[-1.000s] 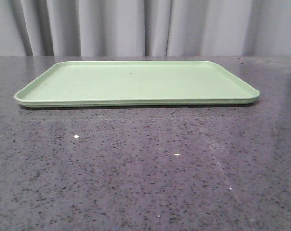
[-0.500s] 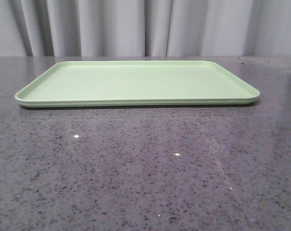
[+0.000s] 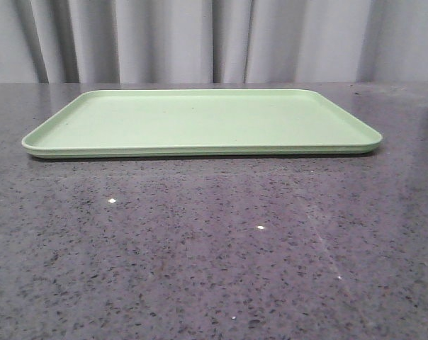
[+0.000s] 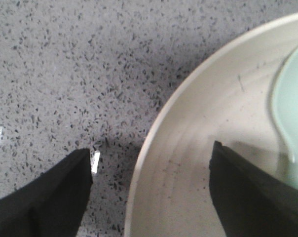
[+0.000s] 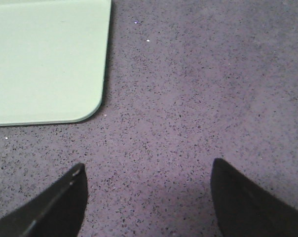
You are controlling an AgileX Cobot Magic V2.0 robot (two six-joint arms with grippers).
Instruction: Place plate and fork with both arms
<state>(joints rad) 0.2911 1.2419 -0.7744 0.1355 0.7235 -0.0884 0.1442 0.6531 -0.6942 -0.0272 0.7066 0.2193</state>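
I need to close my left gripper on the plate's rim (image 4: 148, 140), because its fingers are down on both sides, close to the speckled counter.
The pale pink-cream plate (image 4: 208, 123) shows only in the left wrist view, lying on the speckled counter. My left gripper (image 4: 150, 157) is open and straddles the plate's rim, one finger over the counter, the other over the dish. A pale blue-grey spoon (image 4: 294, 108) lies in the plate. My right gripper (image 5: 148, 170) is open and empty above bare counter, beside a corner of the light green tray (image 5: 45, 59). The yellow fork is out of view. Neither gripper shows in the front view.
The large light green tray (image 3: 200, 120) lies on the far half of the dark speckled counter (image 3: 214, 255), with grey curtains behind it. Nothing lies in the tray.
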